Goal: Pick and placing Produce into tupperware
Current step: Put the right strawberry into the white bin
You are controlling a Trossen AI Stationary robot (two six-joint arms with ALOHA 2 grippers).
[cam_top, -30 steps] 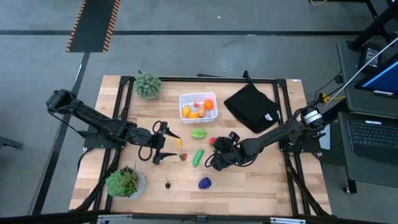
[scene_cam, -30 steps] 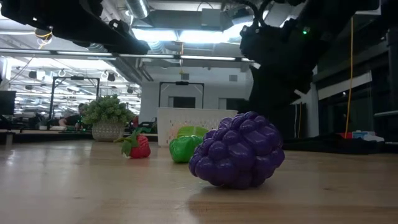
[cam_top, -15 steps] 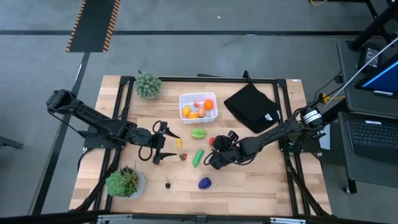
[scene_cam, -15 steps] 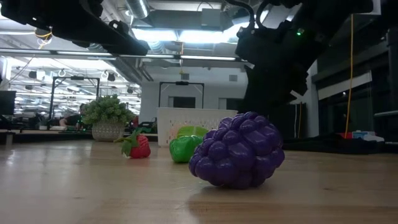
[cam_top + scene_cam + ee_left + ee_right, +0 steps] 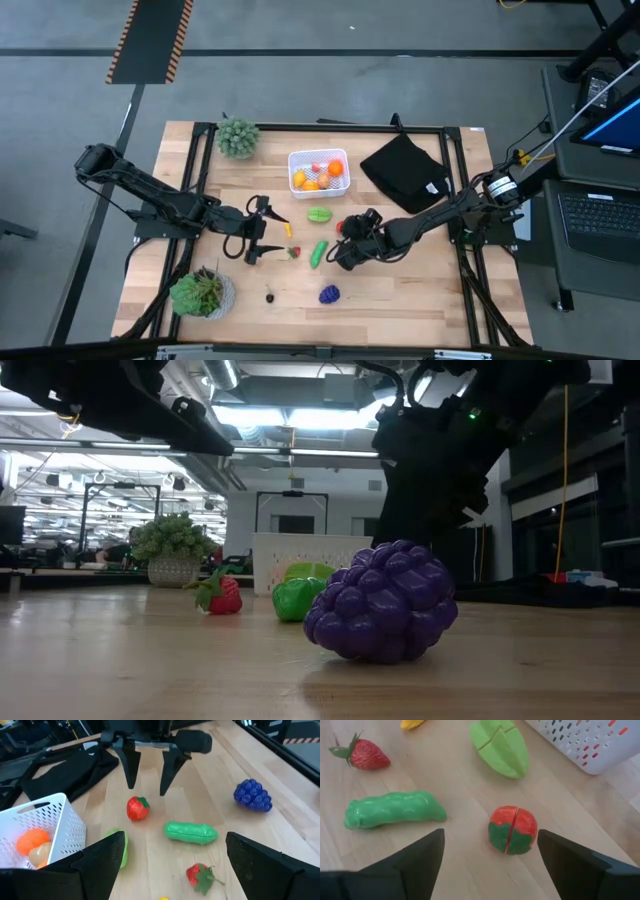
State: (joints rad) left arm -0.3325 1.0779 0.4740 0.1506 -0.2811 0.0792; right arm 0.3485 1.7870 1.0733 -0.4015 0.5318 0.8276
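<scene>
I will next grab the right strawberry with my right gripper by the round sides on either side of its seam (image 5: 340, 227), to fill the white tupperware (image 5: 320, 170).
The white tupperware (image 5: 320, 170) sits near the far middle of the table with orange and yellow produce inside. Loose on the wood lie a red-and-green strawberry on the right, a green cucumber (image 5: 394, 809), another strawberry (image 5: 365, 755) on the left, a green pepper (image 5: 319, 214), purple grapes (image 5: 382, 602) and a small dark piece (image 5: 270, 295). My right gripper (image 5: 149, 782) is open, fingers pointing down just above the right strawberry without touching it. My left gripper (image 5: 266, 232) is open and waits left of the left strawberry (image 5: 293, 252).
A black folded cloth (image 5: 405, 172) lies right of the tub. Two bushy potted plants stand at the far left (image 5: 238, 137) and the near left (image 5: 203, 292). Bare wood stretches along the near edge around the grapes (image 5: 329, 294).
My right gripper has drifted a little toward the far edge and the table's left, closing in on the right strawberry, still open. The produce and the left arm have stayed put.
</scene>
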